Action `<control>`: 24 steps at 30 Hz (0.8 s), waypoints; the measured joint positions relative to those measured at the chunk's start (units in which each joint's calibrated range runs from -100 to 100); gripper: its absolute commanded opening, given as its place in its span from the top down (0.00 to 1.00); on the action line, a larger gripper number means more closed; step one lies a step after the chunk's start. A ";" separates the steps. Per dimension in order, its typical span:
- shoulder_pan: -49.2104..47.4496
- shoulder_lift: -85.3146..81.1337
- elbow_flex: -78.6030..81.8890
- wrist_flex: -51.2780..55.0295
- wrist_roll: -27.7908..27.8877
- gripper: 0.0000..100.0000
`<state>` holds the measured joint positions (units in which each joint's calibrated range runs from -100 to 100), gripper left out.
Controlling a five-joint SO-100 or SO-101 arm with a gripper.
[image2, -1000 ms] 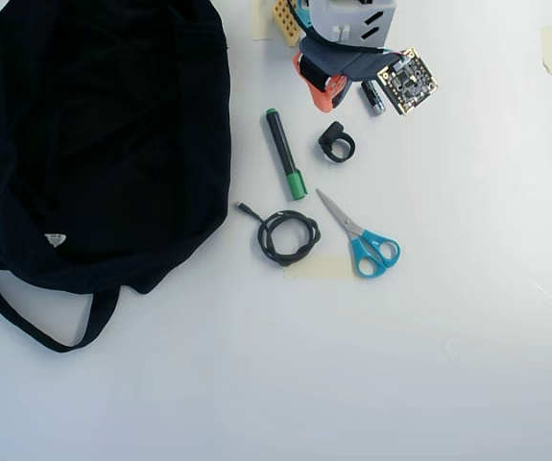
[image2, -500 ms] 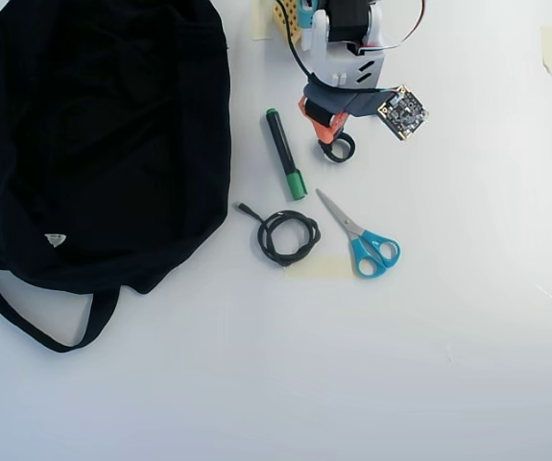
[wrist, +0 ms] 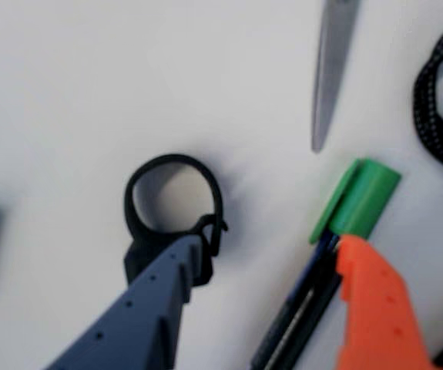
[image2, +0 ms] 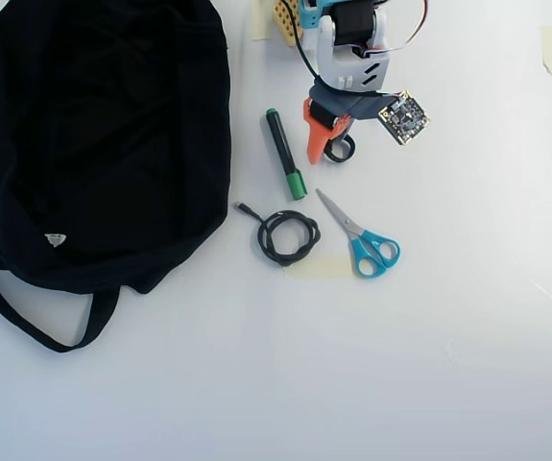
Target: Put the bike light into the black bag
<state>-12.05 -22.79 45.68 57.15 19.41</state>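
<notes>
I will grab the bike light with my gripper next by its small blocky body (wrist: 152, 253) below the ring strap (wrist: 216, 185), to put it into the black bag.
The bike light (wrist: 169, 202), a black ring strap on a small blocky body, lies on the white table. In the wrist view my gripper (wrist: 271, 245) is open, and its blue-grey finger (wrist: 156, 304) overlaps the light's body at the tip. The orange finger (wrist: 375, 308) is far to the right, over a marker. In the overhead view the light's ring (image2: 342, 150) shows just right of the orange finger (image2: 314, 136), under my gripper (image2: 325, 154). The black bag (image2: 93, 134) lies flat at the left, with its strap (image2: 26, 322) trailing toward the front.
A green-capped marker (wrist: 356, 200) (image2: 284, 154) lies between the bag and the gripper. Scissors (image2: 362, 235) with teal handles lie below, their blade tip (wrist: 330, 69) in the wrist view. A coiled black cable (image2: 288, 236) (wrist: 441, 100) lies beside them.
</notes>
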 measured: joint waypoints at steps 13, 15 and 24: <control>-1.54 11.62 -2.59 0.00 -2.44 0.74; -1.54 11.87 -2.59 0.00 -2.44 0.74; -1.54 17.93 -3.07 -3.09 -2.54 0.75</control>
<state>-13.59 -4.86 42.61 54.06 16.87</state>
